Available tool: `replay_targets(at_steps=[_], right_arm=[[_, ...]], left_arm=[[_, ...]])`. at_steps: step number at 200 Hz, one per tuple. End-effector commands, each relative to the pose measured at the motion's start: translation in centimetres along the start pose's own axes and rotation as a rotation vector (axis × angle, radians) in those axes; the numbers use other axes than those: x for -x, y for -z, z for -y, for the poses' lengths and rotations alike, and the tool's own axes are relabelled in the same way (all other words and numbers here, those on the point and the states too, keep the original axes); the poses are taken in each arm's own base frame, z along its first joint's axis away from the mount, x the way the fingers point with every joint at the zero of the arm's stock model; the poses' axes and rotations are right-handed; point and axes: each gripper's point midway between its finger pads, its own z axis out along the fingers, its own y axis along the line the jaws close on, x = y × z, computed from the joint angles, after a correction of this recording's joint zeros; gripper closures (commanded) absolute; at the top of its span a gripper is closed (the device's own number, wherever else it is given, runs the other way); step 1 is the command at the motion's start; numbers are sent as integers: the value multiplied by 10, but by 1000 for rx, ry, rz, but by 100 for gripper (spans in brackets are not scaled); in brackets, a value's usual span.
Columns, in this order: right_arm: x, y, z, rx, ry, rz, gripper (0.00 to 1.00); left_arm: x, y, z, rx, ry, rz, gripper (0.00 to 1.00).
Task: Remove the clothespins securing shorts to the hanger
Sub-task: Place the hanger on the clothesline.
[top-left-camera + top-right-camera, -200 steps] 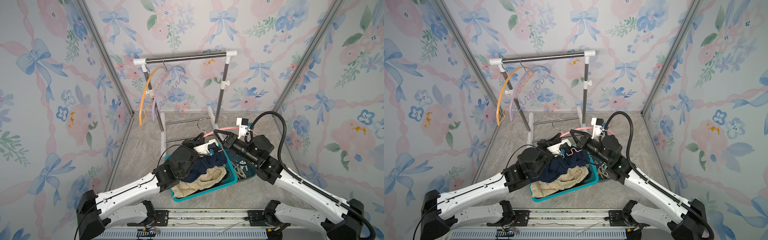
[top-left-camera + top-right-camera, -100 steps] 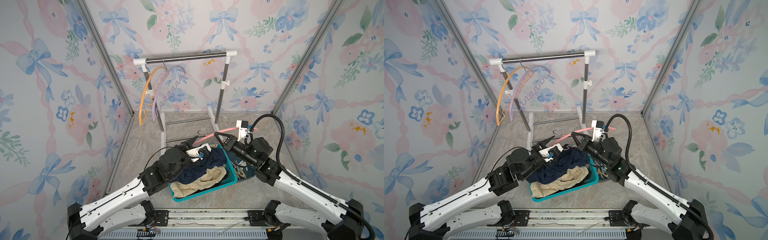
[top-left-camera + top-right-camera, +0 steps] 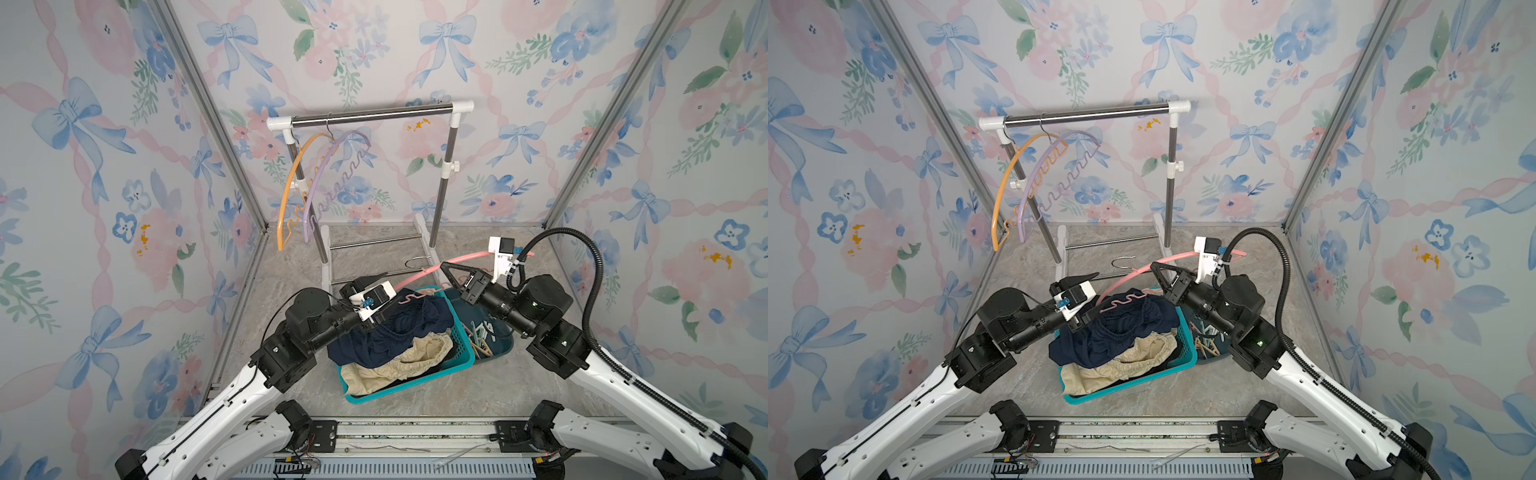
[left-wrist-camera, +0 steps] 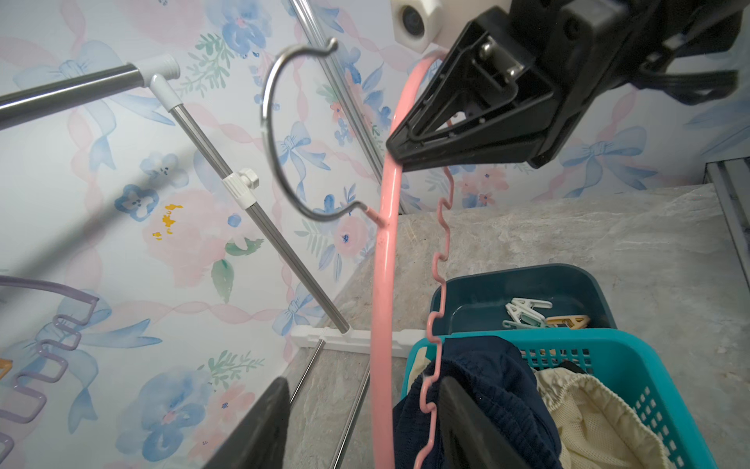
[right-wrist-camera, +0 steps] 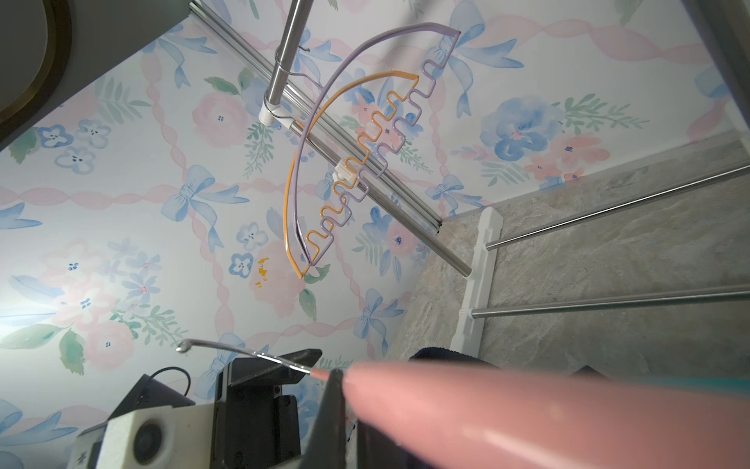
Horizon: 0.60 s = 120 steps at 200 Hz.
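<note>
I should next grab the pink hanger (image 3: 419, 274) with my left gripper by its curved bar's lower end, so the hook stays free to hang on the rack.
My right gripper (image 3: 444, 266) (image 3: 1155, 266) is shut on the curved bar of a pink hanger (image 3: 419, 274) (image 4: 383, 284), holding it tilted over the baskets. My left gripper (image 3: 388, 297) (image 4: 365, 426) is open at the hanger's lower end, and the pink bar runs between its spread fingers. Navy shorts (image 3: 399, 328) (image 4: 487, 373) lie bunched in the basket against the hanger's wavy bottom wire. Cream shorts (image 3: 415, 357) lie beneath them. Several white, mint and orange clothespins (image 3: 478, 336) (image 4: 527, 312) lie loose in the dark bin.
A teal mesh basket (image 3: 415, 391) holds the shorts, and a dark teal bin (image 3: 500, 347) stands against its right side. Behind them is a clothes rack (image 3: 374, 116) with an orange hanger (image 3: 291, 187) and a purple hanger (image 3: 328, 183) at its left end.
My left gripper has opened and drawn back to the left. The navy shorts still lie in the basket. My right gripper still holds the pink hanger.
</note>
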Motion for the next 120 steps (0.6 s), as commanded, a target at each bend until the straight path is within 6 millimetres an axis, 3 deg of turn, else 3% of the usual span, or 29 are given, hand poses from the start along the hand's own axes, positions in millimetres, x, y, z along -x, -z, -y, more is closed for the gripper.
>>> replay_targets(at_steps=[1, 55, 94, 120], right_arm=[[18, 15, -26, 47, 28, 20, 100], [25, 27, -40, 63, 46, 12, 100], [32, 31, -48, 50, 85, -1, 100], [36, 31, -46, 45, 87, -1, 100]], left_arm=[[14, -1, 7, -75, 10, 118, 40], [10, -27, 22, -251, 61, 83, 47], [14, -32, 29, -334, 110, 66, 66], [16, -31, 27, -330, 150, 50, 84]])
